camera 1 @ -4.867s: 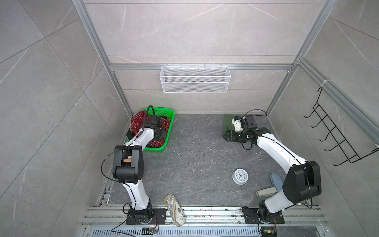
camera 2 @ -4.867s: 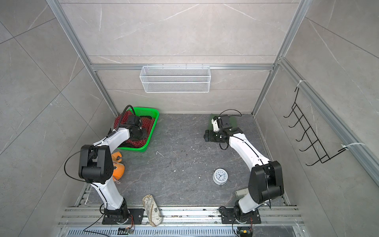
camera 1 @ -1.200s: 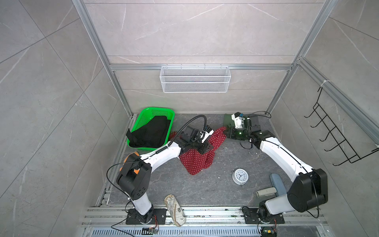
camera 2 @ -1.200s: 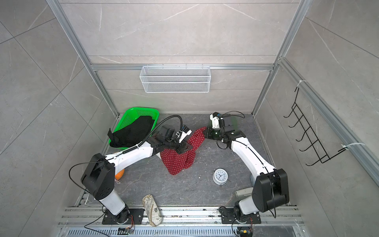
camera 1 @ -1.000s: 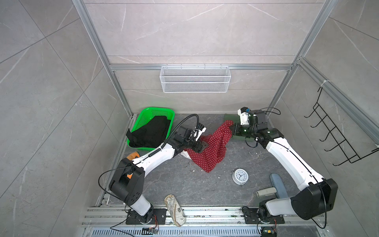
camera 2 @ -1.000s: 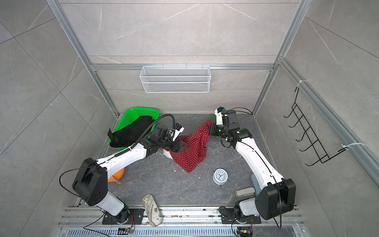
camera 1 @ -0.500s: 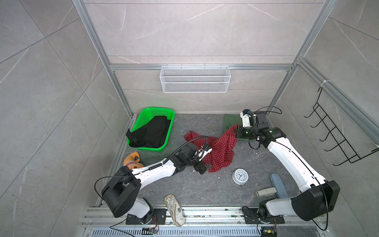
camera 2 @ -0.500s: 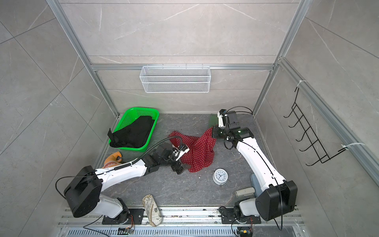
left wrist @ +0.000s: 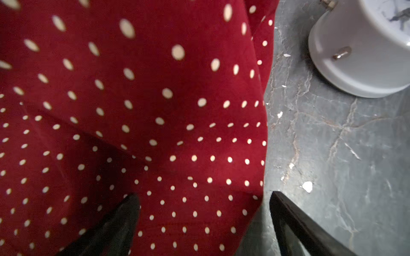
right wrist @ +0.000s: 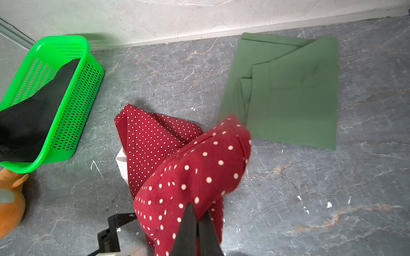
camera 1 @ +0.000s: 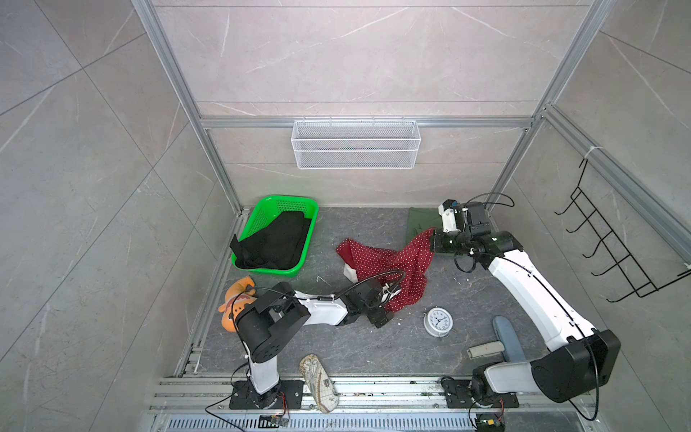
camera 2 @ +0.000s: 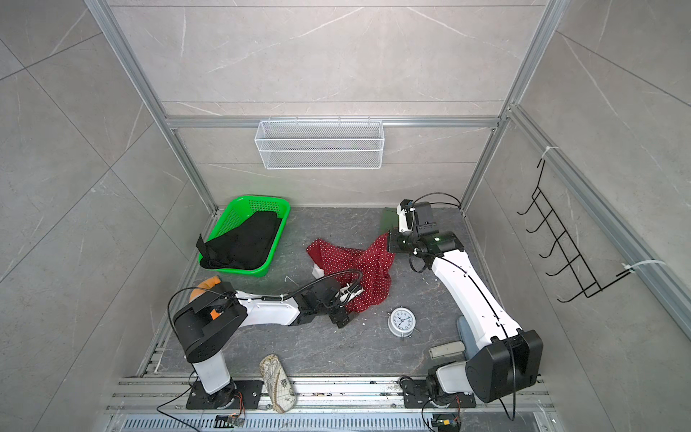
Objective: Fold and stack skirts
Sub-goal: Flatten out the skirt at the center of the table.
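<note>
My left gripper grabs the red polka-dot skirt's near edge next, opposite the skirt's raised corner, to stretch the skirt open for folding.
The red polka-dot skirt (camera 1: 389, 267) (camera 2: 355, 267) lies crumpled mid-floor, one corner lifted toward the back right. My right gripper (camera 1: 433, 241) (right wrist: 197, 210) is shut on that raised corner, beside the folded dark green skirt (camera 1: 418, 224) (right wrist: 288, 95), which lies flat by the back wall. My left gripper (camera 1: 385, 307) (left wrist: 204, 196) is open low at the red skirt's (left wrist: 133, 110) near edge, cloth lying between its fingers (left wrist: 124, 217). The black skirt (camera 1: 273, 243) (right wrist: 26, 119) sits in the green basket.
The green basket (camera 1: 261, 209) stands back left, an orange plush toy (camera 1: 235, 303) below it. A white alarm clock (camera 1: 438, 321) (left wrist: 359, 51) sits just right of the left gripper. A patterned shoe (camera 1: 318, 377) and a blue-handled tool (camera 1: 504, 336) lie near the front.
The left gripper has let go of the red skirt and come down to its near edge. The skirt has sagged and spread on the floor. The right gripper now holds its corner.
</note>
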Motion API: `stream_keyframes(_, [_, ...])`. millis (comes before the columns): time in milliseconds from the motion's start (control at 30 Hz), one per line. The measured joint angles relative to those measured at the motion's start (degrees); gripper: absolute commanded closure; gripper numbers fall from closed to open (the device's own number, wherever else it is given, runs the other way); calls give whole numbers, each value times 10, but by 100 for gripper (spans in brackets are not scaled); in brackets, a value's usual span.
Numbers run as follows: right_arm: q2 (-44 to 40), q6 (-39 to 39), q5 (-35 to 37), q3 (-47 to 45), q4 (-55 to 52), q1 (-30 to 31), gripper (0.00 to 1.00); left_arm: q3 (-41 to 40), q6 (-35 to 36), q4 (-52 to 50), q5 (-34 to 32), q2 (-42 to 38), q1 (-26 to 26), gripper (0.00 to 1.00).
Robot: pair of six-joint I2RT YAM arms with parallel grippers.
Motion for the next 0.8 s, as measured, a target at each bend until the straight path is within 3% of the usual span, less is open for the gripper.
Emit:
stream_keyframes(67, [0, -2, 0, 0, -2, 0, 100, 2, 0, 7, -2, 9, 0, 19])
stream_keyframes(100, [0, -2, 0, 0, -3, 0, 100, 2, 0, 8, -2, 13, 0, 30])
stream_keyframes(133, [0, -3, 0, 1, -4, 0, 100, 2, -3, 7, -3, 15, 0, 43])
stream_keyframes(200, [0, -5, 0, 2, -5, 0, 100, 3, -2, 7, -5, 17, 0, 80])
stream_keyframes(233, [0, -6, 0, 3, -6, 0, 100, 5, -3, 5, -9, 18, 0, 94])
stream_keyframes(267, [0, -6, 1, 5, -7, 0, 100, 7, -3, 0, -14, 18, 0, 100])
stream_keyframes(500, [0, -10, 22, 14, -13, 0, 100, 14, -3, -41, -45, -13, 5, 100])
stream_keyframes(633, [2, -15, 40, 29, -18, -2, 100, 14, -6, -86, -62, -108, 34, 100])
stream_keyframes(800, [2, -23, 54, 50, -22, -12, 100, 30, -12, -136, -86, -254, 106, 100])
